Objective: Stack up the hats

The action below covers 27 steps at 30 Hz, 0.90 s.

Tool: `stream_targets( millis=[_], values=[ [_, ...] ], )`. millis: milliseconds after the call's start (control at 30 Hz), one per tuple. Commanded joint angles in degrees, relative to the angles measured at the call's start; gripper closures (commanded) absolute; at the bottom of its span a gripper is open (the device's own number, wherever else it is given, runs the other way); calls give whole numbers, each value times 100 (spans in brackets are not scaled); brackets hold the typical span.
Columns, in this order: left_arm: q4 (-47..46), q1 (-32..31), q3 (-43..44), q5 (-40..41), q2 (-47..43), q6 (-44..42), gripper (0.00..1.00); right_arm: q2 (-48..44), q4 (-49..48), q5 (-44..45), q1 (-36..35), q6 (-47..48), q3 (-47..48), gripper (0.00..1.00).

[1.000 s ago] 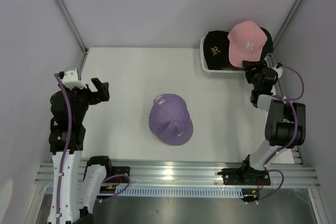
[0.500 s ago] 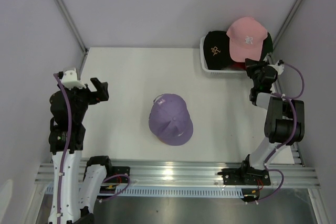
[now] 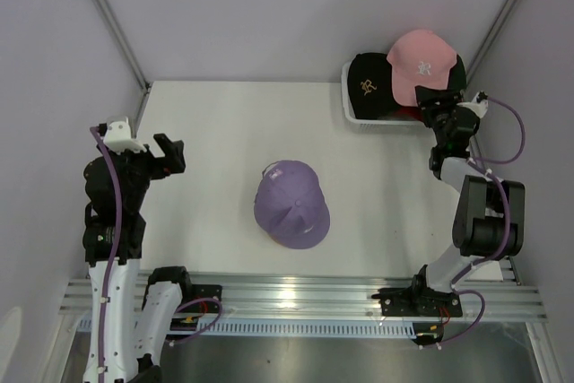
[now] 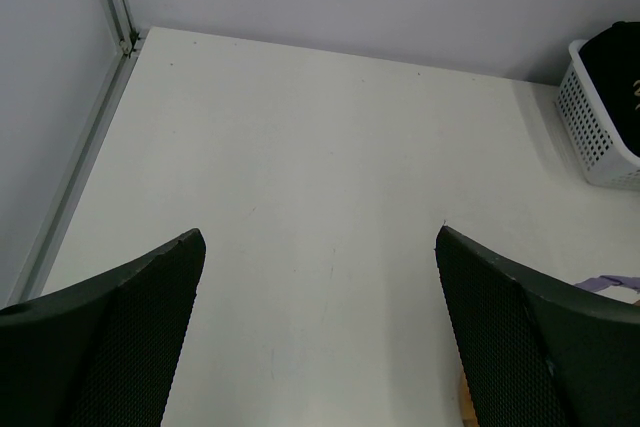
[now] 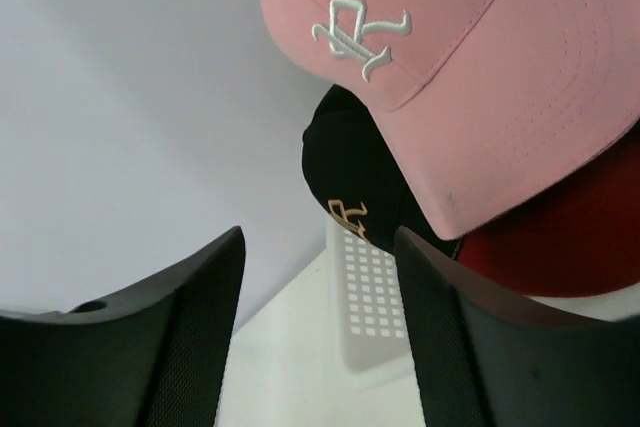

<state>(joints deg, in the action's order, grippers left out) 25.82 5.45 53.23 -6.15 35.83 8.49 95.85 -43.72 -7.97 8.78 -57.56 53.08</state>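
The pink cap's opening has to stay free to stack over the purple cap (image 3: 291, 204), so the robot's right gripper next needs to pick up the pink cap by its brim edge (image 3: 412, 96).
A purple cap (image 3: 291, 204) sits in the middle of the table; a sliver of it shows in the left wrist view (image 4: 606, 284). A pink cap (image 3: 421, 64) lies on top of a black cap (image 3: 369, 85) and a red cap (image 3: 408, 112) in the white mesh basket (image 3: 350, 115). My right gripper (image 3: 439, 99) is open and empty at the basket's near right corner. In its wrist view (image 5: 318, 239) the pink cap (image 5: 470, 67), black cap (image 5: 355, 172) and red cap (image 5: 580, 242) are just ahead. My left gripper (image 3: 170, 153) is open and empty at the far left (image 4: 320, 237).
The basket (image 5: 375, 297) stands in the back right corner against the walls; it also shows in the left wrist view (image 4: 592, 137). A tan sliver (image 4: 463, 402), perhaps a wooden stand, shows beside my left gripper's right finger. Metal frame posts run up both back corners.
My right gripper has moved up at the basket's edge, over the pink cap's brim. The pink cap has shifted slightly back. The left arm has barely moved.
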Motion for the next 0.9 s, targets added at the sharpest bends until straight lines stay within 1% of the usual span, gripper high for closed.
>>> stream_targets(
  millis=[0, 167, 367, 467, 633, 733, 867],
  values=[
    [-122, 79, 82, -88, -24, -49, 1, -383, 136, 278, -25, 17, -280, 33],
    [-130, 87, 65, -79, -50, -41, 1, -357, 294, 559, -25, 113, -325, 27],
    [-139, 87, 56, -26, -50, -49, 0, -102, 356, 621, 54, 26, -237, 26],
    [-130, 87, 64, -9, -15, -49, 1, 38, 172, 673, 63, -1, -228, 26],
    [-130, 96, 65, 26, 2, -58, 0, 302, 356, 691, 37, -53, 79, 26],
    [-130, 96, 73, 53, 2, -76, 0, 442, 224, 788, 10, -36, 89, 26],
    [-130, 114, 64, 62, -6, -76, 1, 575, -4, 788, 36, -10, 176, 30]
  ],
)
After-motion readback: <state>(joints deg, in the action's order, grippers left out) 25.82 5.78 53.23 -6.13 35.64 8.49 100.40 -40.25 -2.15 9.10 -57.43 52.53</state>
